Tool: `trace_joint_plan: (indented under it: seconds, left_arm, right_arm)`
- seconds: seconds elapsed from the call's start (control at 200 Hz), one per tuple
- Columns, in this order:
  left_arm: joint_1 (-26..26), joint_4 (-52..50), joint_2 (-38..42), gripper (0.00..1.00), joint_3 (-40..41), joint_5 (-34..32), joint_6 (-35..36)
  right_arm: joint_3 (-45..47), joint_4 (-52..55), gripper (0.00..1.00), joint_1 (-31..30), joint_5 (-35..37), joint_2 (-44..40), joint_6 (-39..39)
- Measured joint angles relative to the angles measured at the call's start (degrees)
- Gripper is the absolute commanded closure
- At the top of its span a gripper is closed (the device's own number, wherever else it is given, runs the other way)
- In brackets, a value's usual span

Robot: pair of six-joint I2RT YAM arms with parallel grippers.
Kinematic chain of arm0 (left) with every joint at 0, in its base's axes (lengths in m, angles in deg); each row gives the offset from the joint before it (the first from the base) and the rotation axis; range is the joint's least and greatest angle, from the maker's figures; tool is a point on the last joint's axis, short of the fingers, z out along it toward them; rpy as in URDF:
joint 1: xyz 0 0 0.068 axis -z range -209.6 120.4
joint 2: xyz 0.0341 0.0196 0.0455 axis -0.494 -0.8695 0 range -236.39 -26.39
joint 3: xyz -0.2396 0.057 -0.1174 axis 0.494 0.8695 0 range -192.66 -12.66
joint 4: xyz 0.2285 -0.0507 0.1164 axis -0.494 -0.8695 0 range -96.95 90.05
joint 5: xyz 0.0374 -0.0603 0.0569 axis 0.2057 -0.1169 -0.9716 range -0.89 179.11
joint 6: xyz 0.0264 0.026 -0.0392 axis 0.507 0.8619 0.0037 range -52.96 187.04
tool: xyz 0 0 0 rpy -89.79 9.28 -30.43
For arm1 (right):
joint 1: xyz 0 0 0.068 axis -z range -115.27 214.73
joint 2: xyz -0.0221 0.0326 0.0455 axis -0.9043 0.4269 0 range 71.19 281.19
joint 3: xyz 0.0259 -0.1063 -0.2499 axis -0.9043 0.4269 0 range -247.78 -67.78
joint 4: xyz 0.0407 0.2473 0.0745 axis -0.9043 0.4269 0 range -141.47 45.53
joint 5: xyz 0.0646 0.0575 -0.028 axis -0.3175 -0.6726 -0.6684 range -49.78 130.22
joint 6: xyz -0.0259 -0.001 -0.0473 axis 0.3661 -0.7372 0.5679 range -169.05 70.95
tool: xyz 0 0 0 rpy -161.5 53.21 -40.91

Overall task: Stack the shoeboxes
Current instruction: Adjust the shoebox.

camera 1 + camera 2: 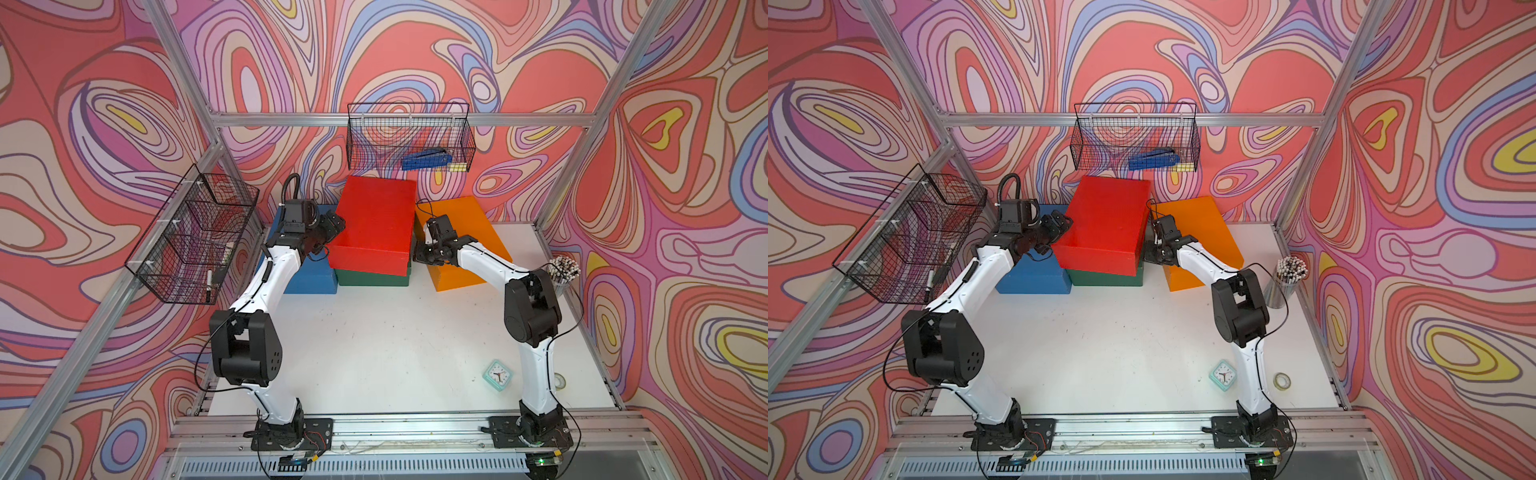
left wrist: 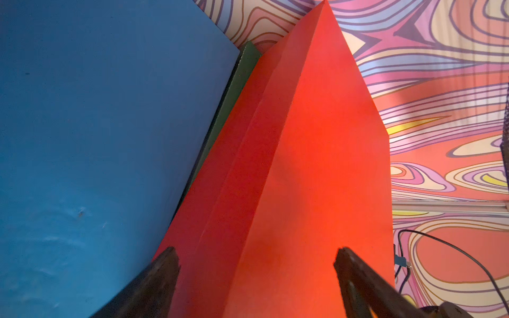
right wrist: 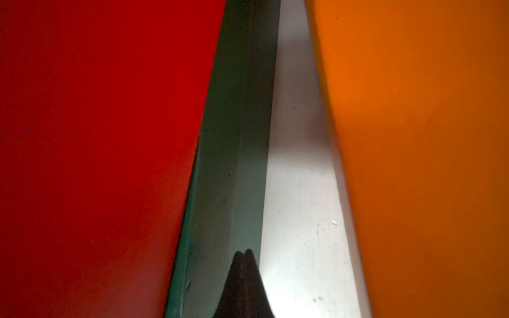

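My left gripper should press against the side facing the blue shoebox next, opposite my right gripper, to square the red shoebox (image 1: pixel 376 224) on the green shoebox.
In both top views the red shoebox (image 1: pixel 376 224) (image 1: pixel 1104 224) lies on the dark green shoebox (image 1: pixel 372 279) at the back of the table, turned slightly askew. The blue shoebox (image 1: pixel 311 278) stands to their left and the orange shoebox (image 1: pixel 457 212) to their right. My left gripper (image 1: pixel 332 237) (image 2: pixel 256 256) is open at the red box's left side, and its fingers (image 2: pixel 168 264) straddle the red wall (image 2: pixel 303 165). My right gripper (image 1: pixel 417 257) (image 3: pixel 245 252) is shut and empty, low in the gap between the green box (image 3: pixel 231 165) and the orange box (image 3: pixel 427 137).
A mint-green clock (image 1: pixel 497 375) and a tape roll (image 1: pixel 1282 380) lie near the right arm's base on the white table (image 1: pixel 374 353). A cup of pencils (image 1: pixel 563 270) stands at the right edge. Wire baskets hang on the back wall (image 1: pixel 409 137) and the left wall (image 1: pixel 191 232).
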Motion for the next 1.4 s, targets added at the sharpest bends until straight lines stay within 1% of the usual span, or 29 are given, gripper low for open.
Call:
trace_joint_plan:
  seconds: [0.06,0.1,0.21,0.23,0.3,0.351,0.431,0.471,0.541,0.596,0.746,0.806,0.826,0.846,0.906,0.911,0.981,1.057,1.152,1.242,1.402]
  left_arm:
    - [0.0,-0.28,1.42,0.08,1.18,-0.52,0.37]
    - [0.0,-0.39,2.36,0.1,2.14,-0.85,0.46]
    - [0.0,-0.26,4.15,0.27,5.29,-1.38,0.66]
    - [0.0,-0.13,4.22,0.32,5.86,-1.38,0.59]
    - [0.0,1.18,4.28,0.55,7.56,-1.01,0.17]
    - [-0.02,2.73,4.33,0.69,7.61,-0.96,0.37]
    - [-0.02,4.31,4.42,0.84,7.58,-1.01,0.22]
    - [0.0,5.11,4.42,0.88,7.56,-0.98,0.13]
    - [-0.02,5.99,4.42,0.92,7.56,-1.01,-0.09]
    - [-0.02,6.43,4.44,0.92,7.56,-1.01,-0.22]
    - [-0.24,6.38,4.63,0.74,7.78,-1.03,-0.59]
    - [-0.66,6.27,5.01,0.73,8.37,-1.01,-0.79]
    - [-0.85,6.27,5.31,0.75,8.72,-0.96,-0.96]
    - [-1.05,6.27,5.57,0.78,9.11,-1.01,-1.07]
    - [-1.6,6.29,7.28,1.0,10.8,-1.7,-1.77]
    - [-1.64,6.29,7.41,1.0,10.91,-1.81,-1.77]
    - [-2.01,5.81,11.06,1.0,13.64,-4.9,-2.69]
    - [-2.29,4.79,16.5,1.0,18.56,-8.7,-4.04]
    - [-2.6,4.76,21.42,1.0,24.06,-10.91,-5.2]
    - [-2.6,4.26,21.42,1.0,24.63,-11.19,-5.22]
    - [-2.6,2.8,17.7,1.0,22.45,-10.95,-5.16]
  right_arm:
    - [1.29,-0.42,1.0,0.0,-0.22,-0.94,-0.09]
    - [1.81,-0.48,1.0,0.02,-0.39,-1.42,-0.11]
    - [2.75,-1.51,1.0,0.0,-1.14,-2.32,-0.15]
    - [2.82,-1.68,1.0,0.02,-1.29,-2.36,-0.15]
    - [2.99,-2.19,1.0,0.02,-1.7,-2.45,-0.24]
    - [3.15,-2.56,1.0,0.02,-2.01,-2.45,-0.37]
    - [3.45,-2.84,1.0,0.07,-2.34,-2.45,-0.57]
    - [3.48,-2.86,1.0,0.09,-2.4,-2.45,-0.66]
    - [3.48,-2.97,1.0,0.2,-2.58,-2.45,-0.79]
    - [3.48,-3.13,1.0,0.33,-2.62,-2.45,-0.87]
    - [3.48,-3.21,1.0,0.55,-2.91,-2.45,-1.11]
    - [3.48,-3.21,1.0,0.59,-3.06,-2.43,-1.18]
    - [3.48,-3.21,1.0,0.61,-3.13,-2.43,-1.18]
    - [3.48,-3.23,1.0,0.63,-3.21,-2.43,-1.18]
    - [3.45,-3.19,1.0,0.66,-3.43,-2.4,-1.18]
    - [3.45,-3.19,1.0,0.66,-3.45,-2.4,-1.18]
    - [3.45,-3.23,1.0,0.66,-3.69,-2.29,-1.2]
    - [3.45,-3.15,1.0,0.66,-3.89,-2.19,-1.2]
    - [3.45,-3.15,1.0,0.66,-3.96,-2.14,-1.22]
    - [3.45,-3.15,1.0,0.66,-4.26,-2.12,-1.25]
    - [3.45,-3.17,1.0,0.66,-4.5,-2.08,-1.7]
